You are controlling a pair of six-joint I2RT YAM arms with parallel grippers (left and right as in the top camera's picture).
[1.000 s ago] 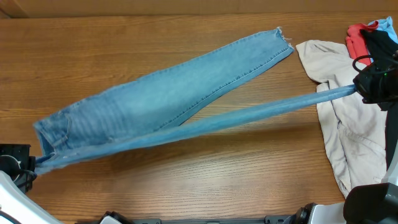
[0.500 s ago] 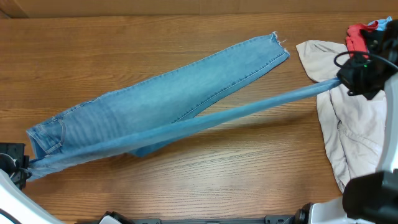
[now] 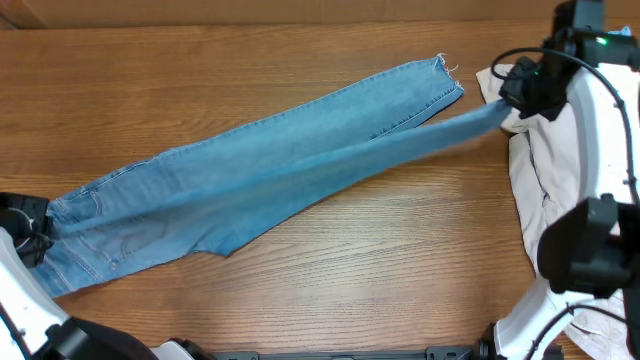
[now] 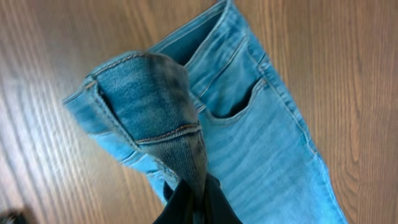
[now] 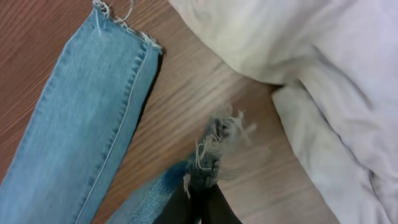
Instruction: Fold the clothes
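My left gripper is holding the bunched waistband above the pocketed layer, so I will bring the waistband down onto that layer before I let go.
The light blue jeans lie stretched across the table from lower left to upper right. My left gripper is shut on the waistband; the left wrist view shows the bunched waistband between its fingers, with a pocket beside it. My right gripper is shut on the frayed hem of the nearer leg, held above the table between its fingers. The other leg lies flat with its frayed hem at the upper right, also seen in the right wrist view.
A large beige garment lies at the right side, also in the right wrist view. Red and black garments sit at the far right corner behind the right arm. The wooden table runs under everything.
My right gripper has carried the held leg hem back and left, over toward the flat leg. The left gripper moved the waistband slightly, and the lifted leg is still held in the air, partly over the other leg.
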